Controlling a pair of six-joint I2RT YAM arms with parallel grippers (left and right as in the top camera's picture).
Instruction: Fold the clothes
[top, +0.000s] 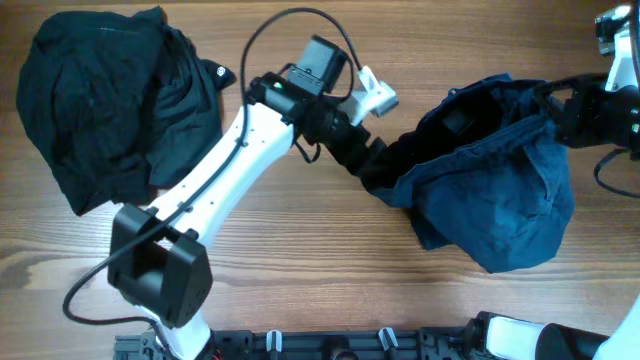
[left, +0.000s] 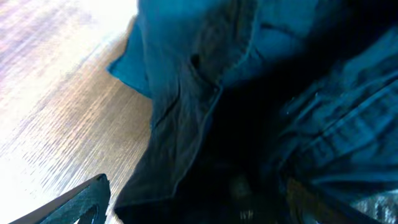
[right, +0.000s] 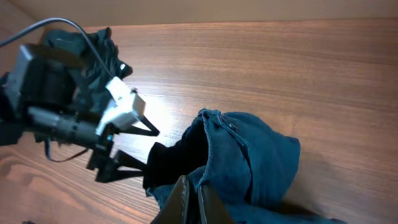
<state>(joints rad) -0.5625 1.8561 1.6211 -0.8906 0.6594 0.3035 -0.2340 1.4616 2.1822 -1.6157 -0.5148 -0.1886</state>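
Observation:
My left gripper grabs the navy-blue shorts' dark open end (top: 388, 172) (left: 186, 196) next, opposite my right gripper's pinch, to spread the shorts for folding.
The clothes are navy-blue shorts (top: 500, 200), bunched and wrinkled on the right of the wooden table. My right gripper (top: 553, 112) is shut on a fold at their far right edge and holds it off the table. In the right wrist view its fingers (right: 194, 199) pinch the blue cloth (right: 249, 155). My left gripper (top: 372, 160) is at the shorts' dark left end with its jaws spread wide. In the left wrist view the dark fabric (left: 249, 81) lies loose between the jaws, and one fingertip (left: 87, 199) shows at lower left. From the right wrist view the left gripper (right: 152, 148) is splayed open.
A heap of black garments (top: 100, 100) covers the table's far left corner, and the right wrist view shows it too (right: 93, 43). The left arm's white link (top: 230, 170) crosses the middle from its base (top: 160, 265) at the front left. Bare wood (top: 330, 270) lies in front.

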